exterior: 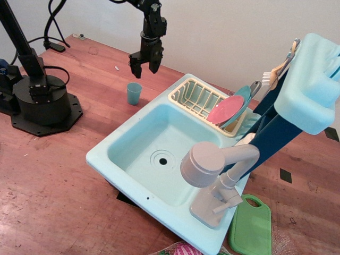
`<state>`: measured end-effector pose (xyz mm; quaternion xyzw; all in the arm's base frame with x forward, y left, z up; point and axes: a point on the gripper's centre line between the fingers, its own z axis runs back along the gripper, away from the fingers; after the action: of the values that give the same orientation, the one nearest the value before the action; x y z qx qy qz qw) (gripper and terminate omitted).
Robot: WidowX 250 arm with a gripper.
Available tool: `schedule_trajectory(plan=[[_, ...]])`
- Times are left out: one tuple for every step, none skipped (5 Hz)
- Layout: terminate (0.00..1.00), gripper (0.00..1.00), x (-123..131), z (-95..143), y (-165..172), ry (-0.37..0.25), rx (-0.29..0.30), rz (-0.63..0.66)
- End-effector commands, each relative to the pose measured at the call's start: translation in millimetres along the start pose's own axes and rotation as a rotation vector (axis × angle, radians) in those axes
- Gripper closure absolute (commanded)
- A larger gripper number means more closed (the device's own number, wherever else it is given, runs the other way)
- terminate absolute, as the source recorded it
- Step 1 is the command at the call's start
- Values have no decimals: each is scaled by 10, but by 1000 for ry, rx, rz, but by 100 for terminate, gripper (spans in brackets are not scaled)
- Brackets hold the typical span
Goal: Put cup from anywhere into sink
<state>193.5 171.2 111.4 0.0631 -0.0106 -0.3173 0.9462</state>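
Observation:
The small teal-blue cup needs to go into the sink, so my gripper should next grab the cup by its open rim.
The small teal-blue cup stands upright on the wooden table, just left of the sink's back left corner. The light aqua sink fills the middle of the view, with a round drain and a grey faucet at its near right. My gripper hangs from the black arm above and slightly right of the cup, well clear of it. Its fingers point down, open and empty.
A cream-yellow dish rack with a pink plate and a teal plate sits at the sink's back right. A green cutting board lies at the front right. The arm's black base stands at the left.

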Motion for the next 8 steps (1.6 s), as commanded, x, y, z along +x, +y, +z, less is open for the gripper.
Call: schedule_trajectory(plan=[[0, 0, 0, 0, 0, 0, 0, 0], [0, 0, 69, -180, 2, -14, 4, 5], [0, 0, 146, -398, -59, -10, -4, 11], [0, 0, 144, -592, -125, 1, -9, 34], [0, 0, 92, -727, -115, -11, -16, 46], [0, 0, 53, -758, -120, -31, -20, 54], [0, 100, 31, -655, -73, 10, 11, 36], [0, 100, 7, -558, -18, 20, 21, 24]])
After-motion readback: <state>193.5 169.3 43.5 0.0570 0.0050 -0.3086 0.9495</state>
